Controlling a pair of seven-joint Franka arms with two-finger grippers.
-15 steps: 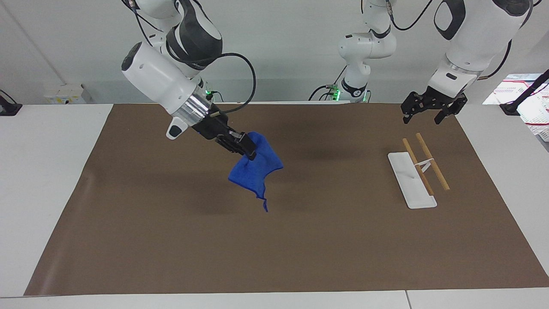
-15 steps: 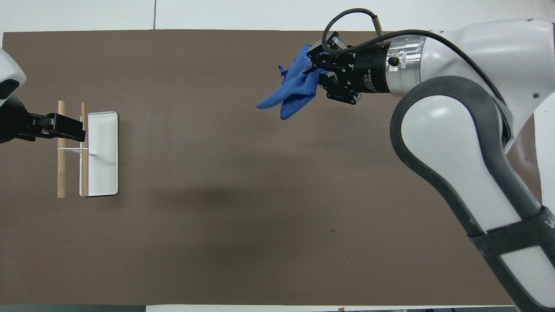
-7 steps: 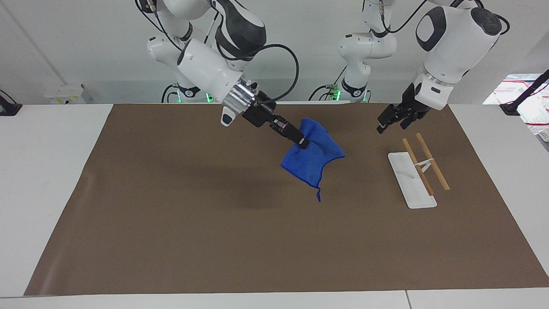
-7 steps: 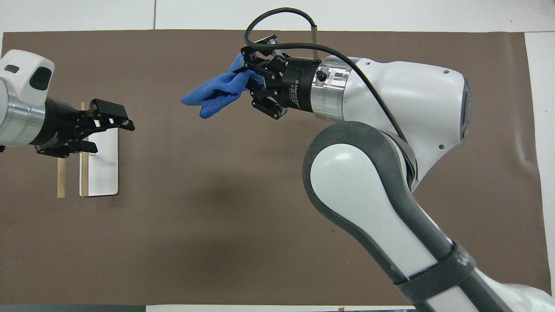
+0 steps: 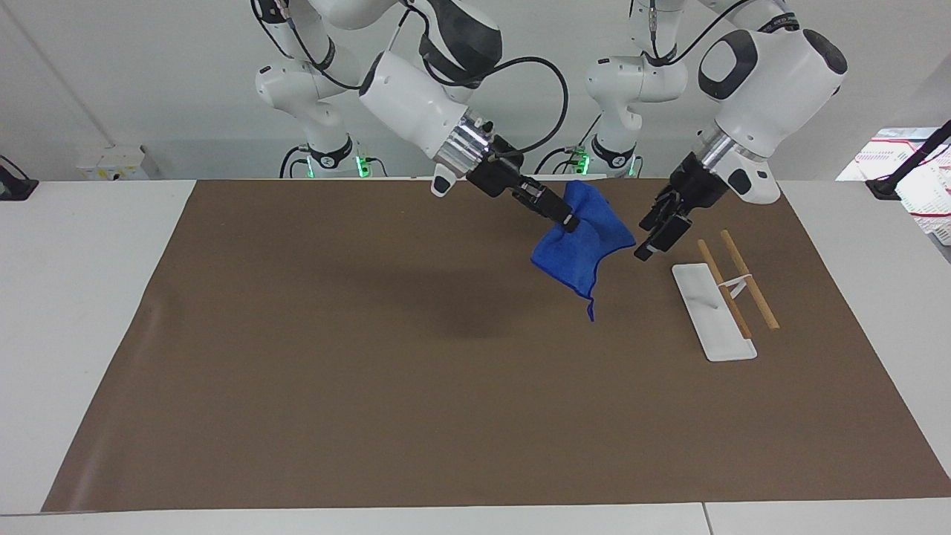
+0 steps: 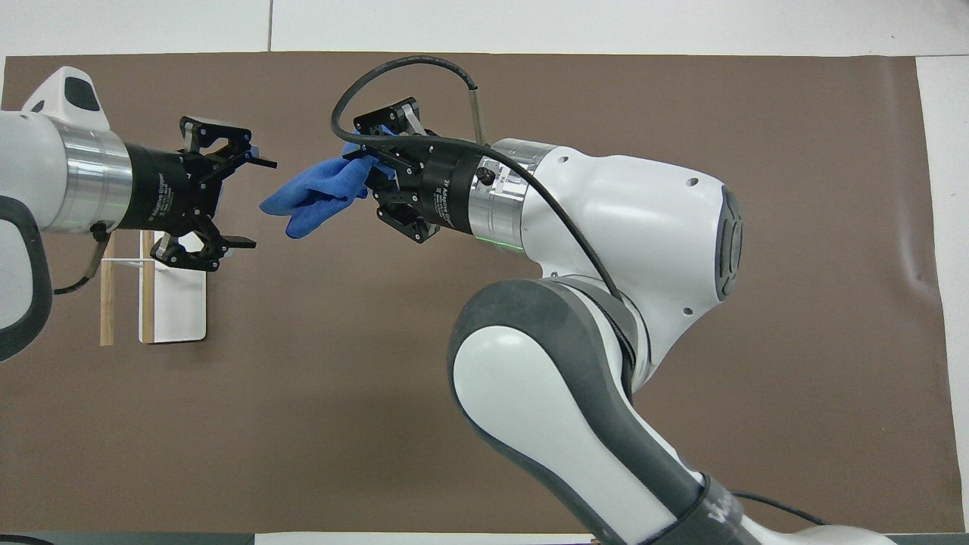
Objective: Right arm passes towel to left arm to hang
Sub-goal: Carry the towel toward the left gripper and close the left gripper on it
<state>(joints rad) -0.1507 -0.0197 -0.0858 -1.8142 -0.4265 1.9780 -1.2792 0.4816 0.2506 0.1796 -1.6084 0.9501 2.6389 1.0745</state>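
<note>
The towel sticks out at its loose upper corner (image 6: 272, 203), so my left gripper will grab it there next; my right gripper's fingers crowd its other end.
The blue towel (image 5: 578, 249) hangs in the air over the brown mat, with my right gripper (image 5: 567, 221) shut on its upper edge. A short blue strip dangles from its lowest corner. In the overhead view the towel (image 6: 314, 195) trails from the right gripper (image 6: 365, 160) toward the left arm's end of the table. My left gripper (image 5: 643, 239) is open and points at the towel's free end, a small gap away. From above, the left gripper (image 6: 256, 202) has its fingers spread on either side of the cloth's tip.
A towel rack with a white base (image 5: 713, 316) and two wooden bars (image 5: 750, 291) stands on the mat (image 5: 371, 371) under the left arm. It also shows from above as the rack (image 6: 182, 303). The white bases of my own two arms (image 5: 624, 82) stand at the back. A white box (image 5: 929, 204) sits off the mat.
My right arm has carried the towel across the mat toward the left arm's end. My left gripper has swung from over the rack toward the towel, still open.
</note>
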